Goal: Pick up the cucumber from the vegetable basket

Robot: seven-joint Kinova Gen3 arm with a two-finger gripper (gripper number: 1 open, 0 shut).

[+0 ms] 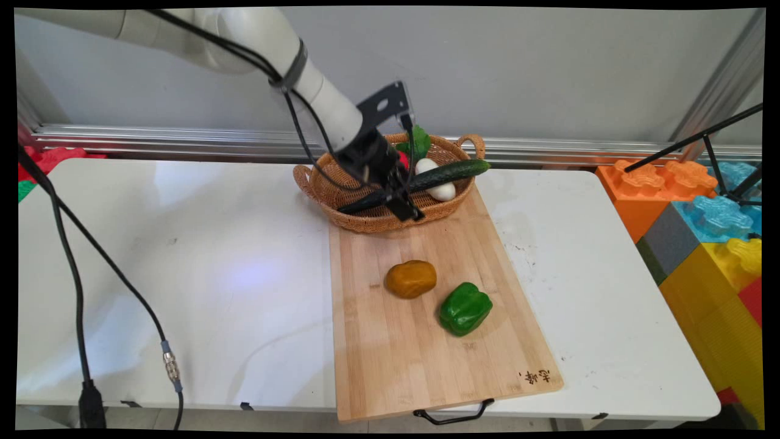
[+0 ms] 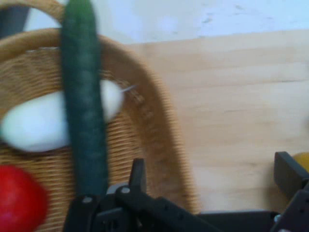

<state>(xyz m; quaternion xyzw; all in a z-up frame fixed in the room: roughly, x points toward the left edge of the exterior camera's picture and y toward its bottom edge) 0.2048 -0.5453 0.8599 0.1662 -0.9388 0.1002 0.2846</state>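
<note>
My gripper grabs the cucumber by its middle (image 1: 428, 180) next, to lift the dark green cucumber out of the wicker basket (image 1: 365, 221).
My black gripper (image 1: 407, 210) hangs open over the near rim of a wicker basket (image 1: 365, 221) at the far end of a wooden cutting board (image 1: 420, 341). A long dark green cucumber (image 1: 448, 175) lies slantwise across the basket, over a white vegetable (image 1: 440, 191), beside a red one (image 1: 403, 160) and a leafy green (image 1: 419, 141). In the hand view the cucumber (image 2: 84, 111) runs just left of my left finger (image 2: 138, 175), outside the open gripper (image 2: 212, 176), above the basket rim (image 2: 161, 130). Nothing sits between the fingers.
On the board lie a brownish-yellow potato (image 1: 411, 278) and a green bell pepper (image 1: 465, 308). Black cables (image 1: 76, 286) hang over the table's left side. Coloured foam blocks (image 1: 707, 231) and black tripod rods (image 1: 707, 137) stand at the right.
</note>
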